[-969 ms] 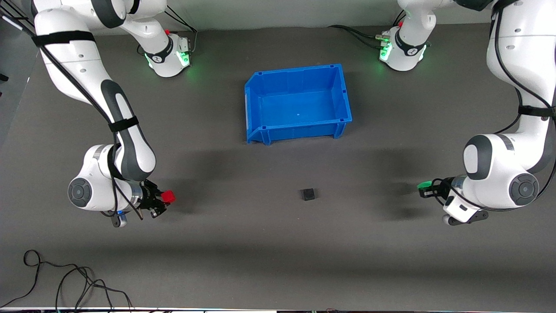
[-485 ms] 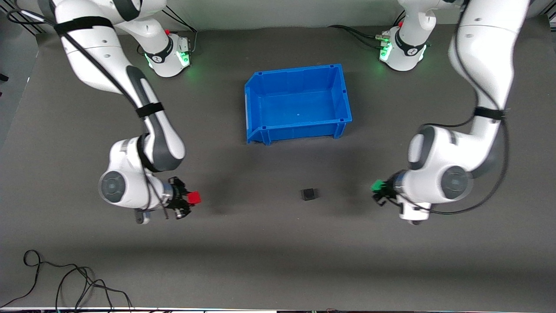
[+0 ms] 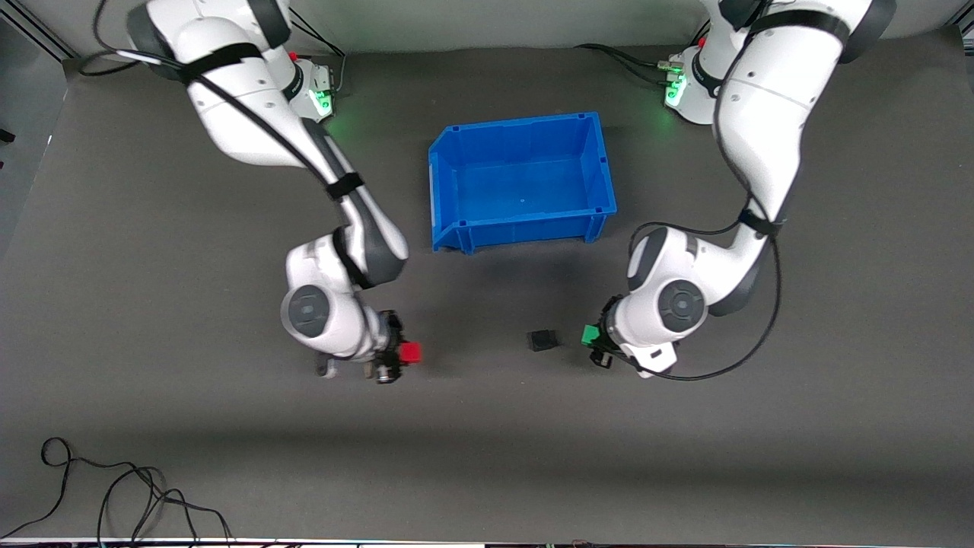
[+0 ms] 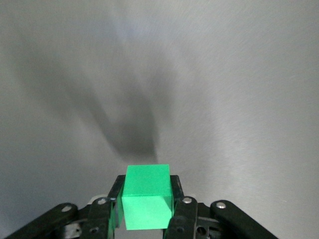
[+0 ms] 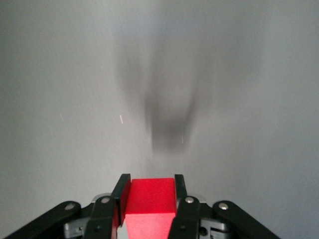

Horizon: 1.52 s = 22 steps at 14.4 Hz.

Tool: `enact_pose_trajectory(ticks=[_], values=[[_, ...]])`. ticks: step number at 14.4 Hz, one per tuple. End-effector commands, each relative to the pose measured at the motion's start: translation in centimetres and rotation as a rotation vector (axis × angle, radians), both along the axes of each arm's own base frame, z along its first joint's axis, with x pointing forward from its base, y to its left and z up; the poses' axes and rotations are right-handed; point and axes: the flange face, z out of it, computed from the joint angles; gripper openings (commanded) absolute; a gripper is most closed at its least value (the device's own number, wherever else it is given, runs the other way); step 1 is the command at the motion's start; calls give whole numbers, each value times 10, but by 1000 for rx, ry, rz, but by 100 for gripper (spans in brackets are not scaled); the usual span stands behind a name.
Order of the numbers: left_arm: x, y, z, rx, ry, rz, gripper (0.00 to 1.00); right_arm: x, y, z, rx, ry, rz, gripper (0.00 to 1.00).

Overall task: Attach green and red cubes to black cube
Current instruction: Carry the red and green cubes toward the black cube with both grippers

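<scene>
My left gripper should keep holding the green cube (image 3: 589, 335) and first move about 8 cm toward the black cube (image 3: 541, 340) and about 1 cm down before it lets go, because the green cube is still short of the black cube in the front view.
The black cube (image 3: 541, 340) sits on the grey mat, nearer to the front camera than the blue bin. My left gripper (image 3: 592, 337) is shut on the green cube (image 3: 589, 335), held close beside the black cube on the left arm's side; the green cube shows between the fingers in the left wrist view (image 4: 146, 196). My right gripper (image 3: 403, 354) is shut on the red cube (image 3: 410, 352), over the mat on the right arm's side of the black cube, farther off than the green one. The red cube shows in the right wrist view (image 5: 149, 201). The black cube is not seen in either wrist view.
An empty blue bin (image 3: 456, 144) stands in the middle of the table, toward the robots' bases. A black cable (image 3: 114, 495) lies coiled at the table's front corner on the right arm's end.
Both arms have swung inward toward the black cube, each carrying its cube. The left gripper with the green cube has come close to the black cube; the red cube has also moved closer.
</scene>
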Motion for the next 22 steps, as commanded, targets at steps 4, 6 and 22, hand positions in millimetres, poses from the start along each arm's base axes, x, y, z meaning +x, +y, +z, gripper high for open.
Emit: enact_pose_trajectory(ticks=[4,6,22], values=[[-4,-34,2,-42,8,227,0,-7,84,-8,42,-54,-72,26],[-4,-41,-12,-68,-15,302,0,-19,109,-14,53,-77,-37,28],[-6,-66,-8,-97,-47,300,1,-46,167,-40,138,-148,102,30]])
